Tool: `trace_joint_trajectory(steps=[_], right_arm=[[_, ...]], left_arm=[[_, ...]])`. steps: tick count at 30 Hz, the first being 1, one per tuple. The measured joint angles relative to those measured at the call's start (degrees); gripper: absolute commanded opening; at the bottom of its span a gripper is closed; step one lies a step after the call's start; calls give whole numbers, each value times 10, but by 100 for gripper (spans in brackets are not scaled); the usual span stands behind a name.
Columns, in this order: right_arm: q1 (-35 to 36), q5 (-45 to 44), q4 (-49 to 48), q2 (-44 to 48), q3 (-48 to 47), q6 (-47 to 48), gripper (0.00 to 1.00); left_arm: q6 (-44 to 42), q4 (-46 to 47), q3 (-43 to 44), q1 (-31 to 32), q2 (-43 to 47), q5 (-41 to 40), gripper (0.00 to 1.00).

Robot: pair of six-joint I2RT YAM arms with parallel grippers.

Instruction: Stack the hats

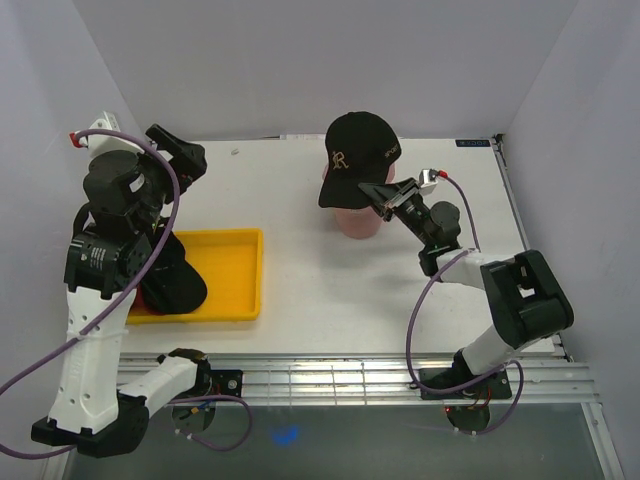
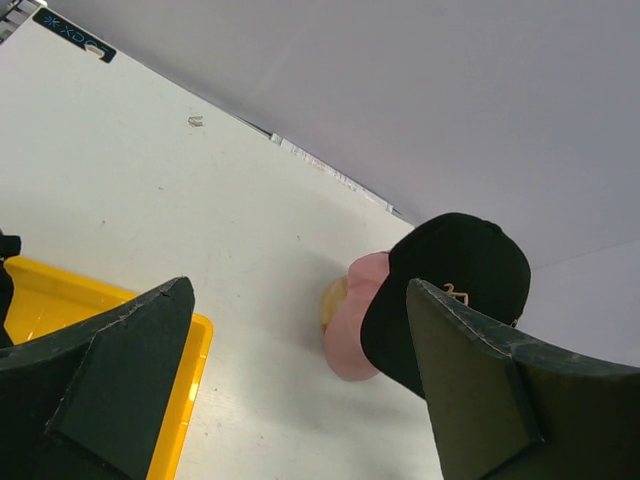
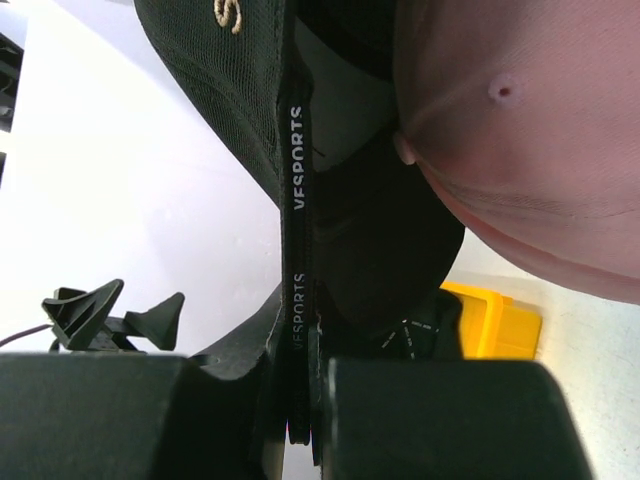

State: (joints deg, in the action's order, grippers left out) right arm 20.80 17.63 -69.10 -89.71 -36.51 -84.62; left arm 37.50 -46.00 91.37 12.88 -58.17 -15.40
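Observation:
The black hat is tilted with its open side above the top of the pink hat, so the robot's right gripper should lower it about 5 cm and move it about 5 cm outward before opening; the black hat would be crooked if the gripper opened now.
A black hat with a gold emblem hangs tilted over the pink hat, its black brim toward the front. My right gripper is shut on the black hat's rim. In the right wrist view, my right gripper pinches the lettered sweatband of the black hat beside the pink hat. My left gripper is open and holds nothing, raised over the table's far left. Its wrist view shows the left gripper, the black hat and the pink hat. More hats, one dark and one red, lie in the yellow tray, partly hidden by the left arm.
The yellow tray sits at the near left of the white table; its corner shows as the tray and the tray in the wrist views. Grey walls close off the back and both sides.

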Motion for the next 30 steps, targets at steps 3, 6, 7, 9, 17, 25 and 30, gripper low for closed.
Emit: trace_joint_trajectory(steps=[3,6,7,9,17,25,30], right_arm=[[-8,12,-28,-16,4,-25,8],[-15,23,-48,-47,5,-56,8],[-17,26,-50,-59,5,-67,8],[-21,35,-52,-82,6,-87,8],[-37,78,-65,-115,-4,-143,8],[-43,103,-63,-155,-59,-195,8],[-43,119,-52,-177,-105,-221,8]], left_arm=[[0,1,-3,0,0,0,98],[0,2,-7,0,3,0,98],[0,2,-9,0,4,0,98],[0,2,-12,0,5,0,98],[-2,2,-20,0,6,0,98],[-6,4,-23,0,6,0,98],[-8,6,-27,0,7,0,98]])
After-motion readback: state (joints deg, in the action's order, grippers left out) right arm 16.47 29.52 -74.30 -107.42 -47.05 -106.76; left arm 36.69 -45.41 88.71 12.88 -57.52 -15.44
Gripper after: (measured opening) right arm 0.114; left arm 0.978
